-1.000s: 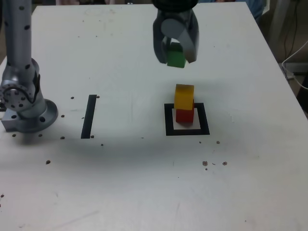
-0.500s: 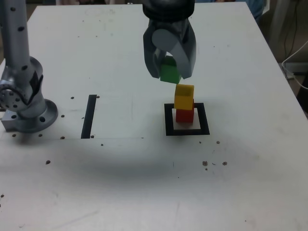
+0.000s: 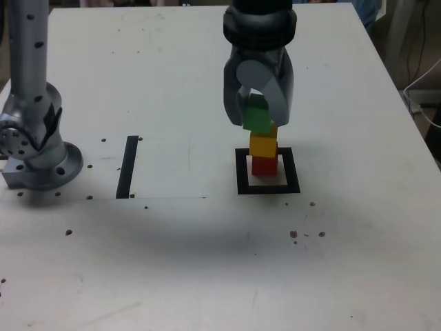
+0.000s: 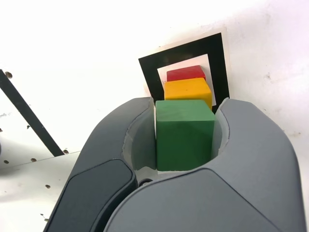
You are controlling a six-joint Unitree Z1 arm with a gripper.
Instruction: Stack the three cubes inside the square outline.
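Note:
The green cube's lower edge is over the yellow cube's top and the cube would stand if released, so it is ready for my gripper to release now.
The red cube (image 3: 263, 165) stands inside the square outline (image 3: 268, 171) with the yellow cube (image 3: 262, 145) on top of it. My gripper (image 3: 259, 118) is shut on the green cube (image 3: 258, 118), which sits right over the yellow cube; I cannot tell whether the two touch. In the wrist view the green cube (image 4: 184, 134) fills the space between the grey fingers (image 4: 116, 140), with the yellow cube (image 4: 188, 91), the red cube (image 4: 185, 73) and the square outline (image 4: 149, 72) beyond it.
A straight black strip (image 3: 127, 166) lies on the white table at the exterior view's left. The arm's grey base (image 3: 34, 148) stands further left. Small dark holes dot the table top (image 3: 303, 234).
The gripper has come down and toward the camera with the green cube, from behind and above the stack to right over the yellow cube.

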